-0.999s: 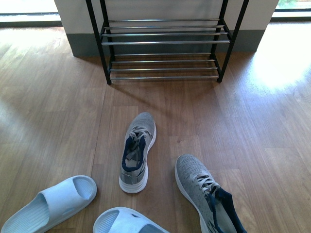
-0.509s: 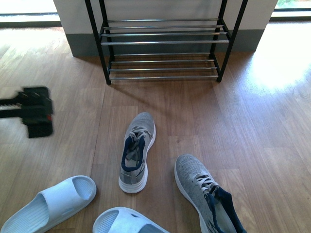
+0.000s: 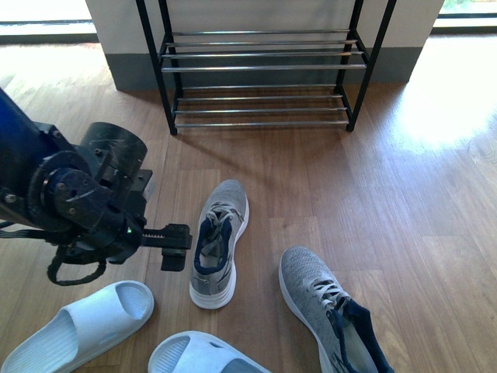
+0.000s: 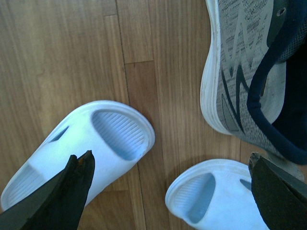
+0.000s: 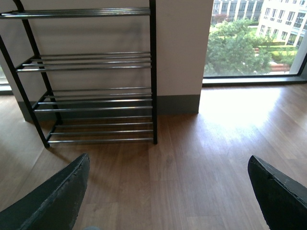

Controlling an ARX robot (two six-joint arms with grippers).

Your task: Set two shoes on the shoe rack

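The left gripper picks up the grey knit sneaker by its opening's side (image 3: pixel 203 235) next, to place the sneaker on the shoe rack (image 3: pixel 264 68).
Two grey knit sneakers lie on the wood floor: one (image 3: pixel 220 241) points toward the shoe rack (image 3: pixel 264 68), the other (image 3: pixel 330 315) lies at the lower right. Two pale blue slides (image 3: pixel 85 322) (image 3: pixel 202 356) rest at the near edge. My left gripper (image 3: pixel 174 247) hovers open just left of the first sneaker's heel. In the left wrist view the left gripper (image 4: pixel 169 160) hangs over the floor between the two slides (image 4: pixel 96 141) (image 4: pixel 216 201), with the sneaker (image 4: pixel 240 72) beside them. My right gripper (image 5: pixel 168 165) is open, holds nothing, and faces the shoe rack (image 5: pixel 96 96).
The rack stands against a white wall with a grey skirting (image 3: pixel 248 74). A floor-level window (image 5: pixel 249 43) lies to the rack's right, throwing a bright patch on the floor (image 3: pixel 446 101). Bare wood floor (image 3: pixel 311 171) stretches between shoes and rack.
My left arm has swung in from the left edge and come down beside the first sneaker's heel. None of the shoes have moved.
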